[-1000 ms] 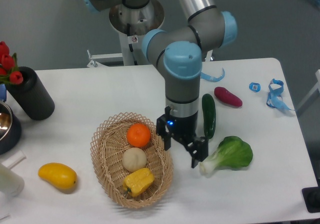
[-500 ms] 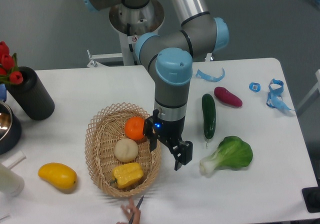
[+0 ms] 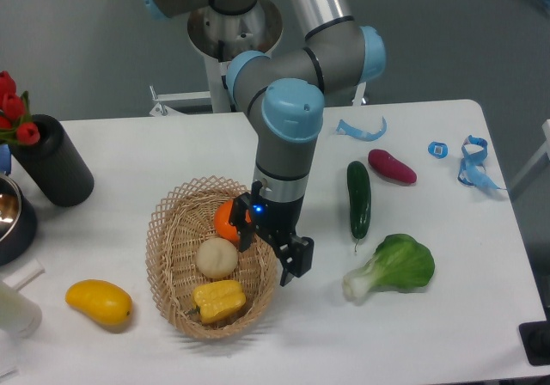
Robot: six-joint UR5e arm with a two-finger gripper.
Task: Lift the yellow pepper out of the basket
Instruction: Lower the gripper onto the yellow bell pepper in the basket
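The yellow pepper needs to come out of the wicker basket [image 3: 168,230], so my gripper should next pick it up by its plump body [image 3: 221,300].
The yellow pepper [image 3: 217,300] lies in the front part of the oval wicker basket [image 3: 168,230], next to a pale round fruit [image 3: 216,257] and an orange [image 3: 226,219]. My gripper [image 3: 268,251] hangs open and empty over the basket's right rim, up and to the right of the pepper. One finger [image 3: 296,259] is outside the rim. The other is over the basket beside the orange.
A yellow mango-like fruit [image 3: 99,302] lies left of the basket. A cucumber [image 3: 357,199], a purple vegetable [image 3: 392,166] and a bok choy [image 3: 393,265] lie to the right. A black cylinder [image 3: 53,161] with red tulips stands at far left, by a metal bowl [image 3: 10,217].
My gripper has moved left from beside the bok choy to above the basket's right rim. The basket shifted slightly left. A hand that showed briefly at the front edge is gone.
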